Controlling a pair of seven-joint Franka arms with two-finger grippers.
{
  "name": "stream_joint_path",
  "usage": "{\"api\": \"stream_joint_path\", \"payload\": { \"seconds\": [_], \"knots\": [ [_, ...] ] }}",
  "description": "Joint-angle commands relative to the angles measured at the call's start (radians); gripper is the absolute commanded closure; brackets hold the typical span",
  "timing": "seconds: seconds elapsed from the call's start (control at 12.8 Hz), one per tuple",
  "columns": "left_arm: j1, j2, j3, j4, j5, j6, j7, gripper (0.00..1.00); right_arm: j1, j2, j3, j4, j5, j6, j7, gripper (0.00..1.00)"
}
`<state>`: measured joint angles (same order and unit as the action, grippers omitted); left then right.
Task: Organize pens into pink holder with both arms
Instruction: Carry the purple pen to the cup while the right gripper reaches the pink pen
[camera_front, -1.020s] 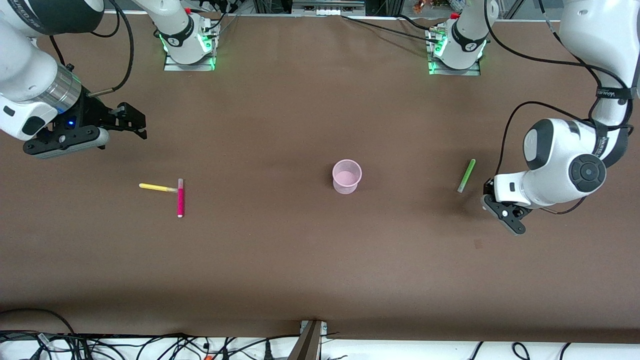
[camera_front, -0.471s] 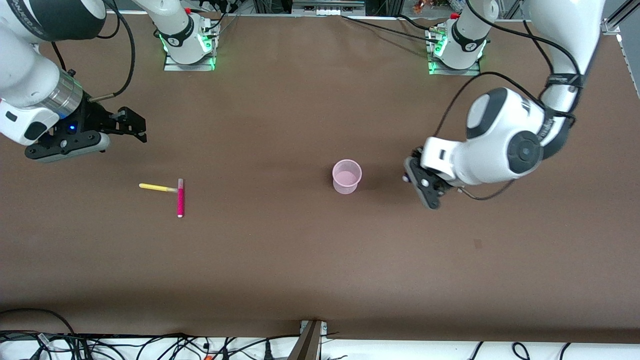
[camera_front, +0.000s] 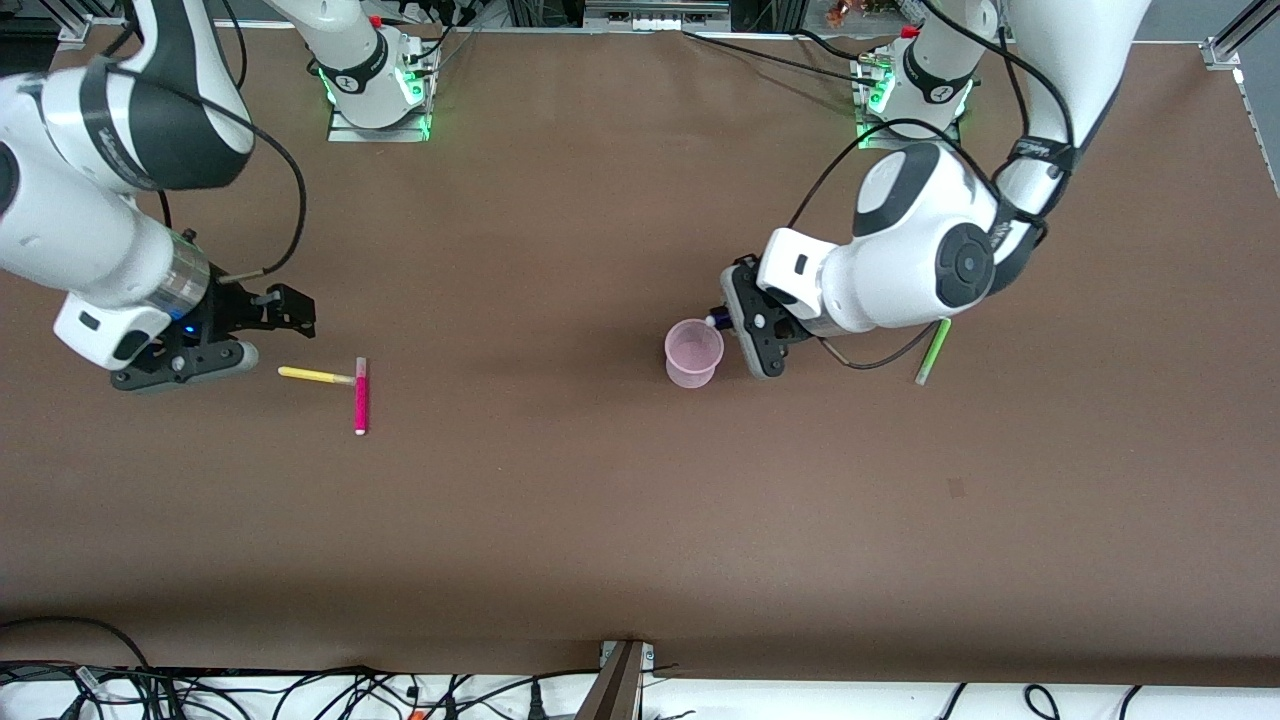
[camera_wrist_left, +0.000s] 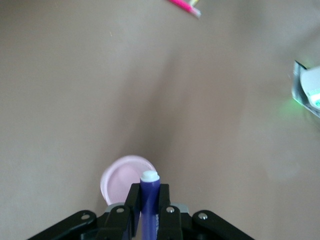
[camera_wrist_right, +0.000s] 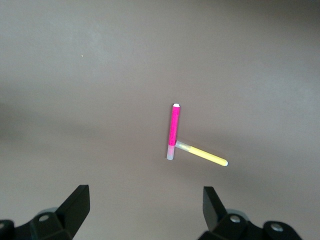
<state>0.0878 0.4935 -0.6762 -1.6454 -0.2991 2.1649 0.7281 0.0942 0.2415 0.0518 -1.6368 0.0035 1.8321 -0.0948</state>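
The purple pen hangs beside the holder's rim in the front view and would miss if the left gripper opened now, so the left gripper should move it about 4 cm across, over the pink holder, and lower it about 11 cm before letting go.
The pink holder (camera_front: 693, 352) stands upright mid-table; it also shows in the left wrist view (camera_wrist_left: 125, 179). My left gripper (camera_front: 733, 322) is shut on the purple pen (camera_wrist_left: 149, 200), its pale tip (camera_front: 712, 321) just over the holder's rim on the left arm's side. The light green pen (camera_front: 933, 350) lies on the table toward the left arm's end. The yellow pen (camera_front: 312, 375) and the magenta-pink pen (camera_front: 361, 396) lie touching in a T shape toward the right arm's end, also seen in the right wrist view (camera_wrist_right: 173, 131). My right gripper (camera_front: 290, 310) is open and empty, above the table beside the yellow pen.
The two arm bases (camera_front: 378, 85) stand along the table edge farthest from the front camera. Cables (camera_front: 300, 690) hang off the table edge nearest that camera. Brown tabletop (camera_front: 640, 520) lies bare around the holder.
My left gripper has carried the purple pen from the left arm's end of the table to the holder, uncovering the green pen. My right gripper has come down toward the yellow pen.
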Motion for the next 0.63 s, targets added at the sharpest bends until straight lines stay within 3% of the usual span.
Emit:
{"api": "stream_joint_path", "payload": {
  "seconds": [0.0,0.24,0.55],
  "knots": [
    [0.009,0.002,-0.016,-0.095,-0.056,0.206,0.074,1.00,-0.002,0.045,0.005,0.015,-0.011,-0.002,-0.005,0.00],
    [0.012,0.004,-0.112,-0.287,-0.179,0.560,0.108,1.00,-0.005,0.148,0.005,0.017,-0.016,0.044,-0.013,0.00],
    [0.017,0.078,-0.120,-0.295,-0.183,0.668,0.208,1.00,-0.013,0.240,0.005,0.015,-0.014,0.148,-0.013,0.01]
  ]
}}
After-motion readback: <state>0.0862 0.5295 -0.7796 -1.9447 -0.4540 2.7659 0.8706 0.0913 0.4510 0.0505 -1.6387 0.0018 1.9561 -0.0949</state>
